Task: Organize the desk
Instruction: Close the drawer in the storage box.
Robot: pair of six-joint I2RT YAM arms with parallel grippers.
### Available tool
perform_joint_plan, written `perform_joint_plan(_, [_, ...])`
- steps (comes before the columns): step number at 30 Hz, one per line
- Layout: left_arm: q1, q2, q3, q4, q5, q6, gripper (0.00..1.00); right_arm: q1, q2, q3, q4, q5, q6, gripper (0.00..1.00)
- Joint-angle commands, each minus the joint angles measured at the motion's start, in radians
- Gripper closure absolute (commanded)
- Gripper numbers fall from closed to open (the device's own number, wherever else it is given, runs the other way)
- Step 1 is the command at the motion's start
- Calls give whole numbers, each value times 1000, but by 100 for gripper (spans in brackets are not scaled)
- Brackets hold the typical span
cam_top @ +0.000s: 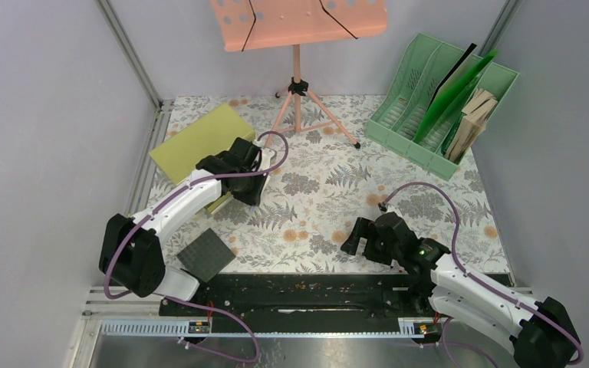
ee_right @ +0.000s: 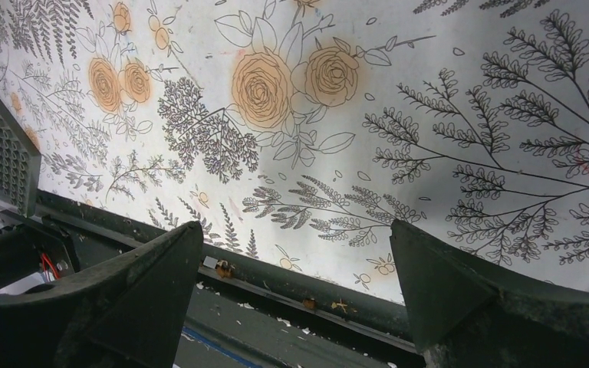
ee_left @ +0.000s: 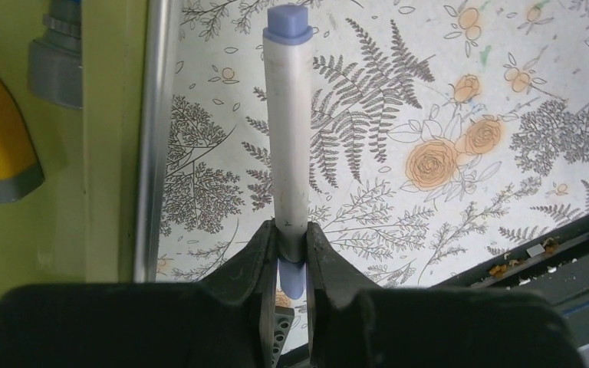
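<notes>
The pen hangs above the desk beside the open drawer and would drop from too high if let go now, so my left gripper must move it about 7 cm to the right and lower it about 5 cm first, then let go of it on the desk.
The desk is a whitish top printed with ferns and orange flowers. My left gripper hovers at the front edge of the olive-yellow cabinet. In the left wrist view it is shut on a white pen with a lilac cap, which points away from the jaws above the desk. Only a small lilac bit of the pen shows in the top view, just below the gripper's fingers. My right gripper is open and empty, low over the desk's near edge.
A dark grey square pad lies near the left arm's base and shows in the right wrist view. A salmon music stand and a green file rack stand at the back. The open drawer holds a yellow item.
</notes>
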State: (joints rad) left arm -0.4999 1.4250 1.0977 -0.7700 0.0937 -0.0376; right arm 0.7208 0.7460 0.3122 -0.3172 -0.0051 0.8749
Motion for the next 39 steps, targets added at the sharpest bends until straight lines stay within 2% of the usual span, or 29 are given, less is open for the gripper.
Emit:
perform_joint_plan(1, [-1,8,13,15,-85,-31,100,-26,-12,-14,35,-37,10,1])
perform_joint_plan(11, [5,68,18,12,-478,-59,100,-50,-27,-30,45,-61,12,1])
perform_joint_plan(16, [47,109,59,14,-606,-63,100,-57,-24,-33,54,-70,12,1])
perform_joint_plan(27, [138,213,176,13,-649,-42,100,-70,-32,-44,59,-83,13,1])
perform_joint_plan(34, [124,164,134,11,-529,-61,100,-78,-24,-49,72,-95,13,1])
perform_joint_plan(39, [37,70,61,39,-406,-90,100,-83,-10,-49,81,-105,14,1])
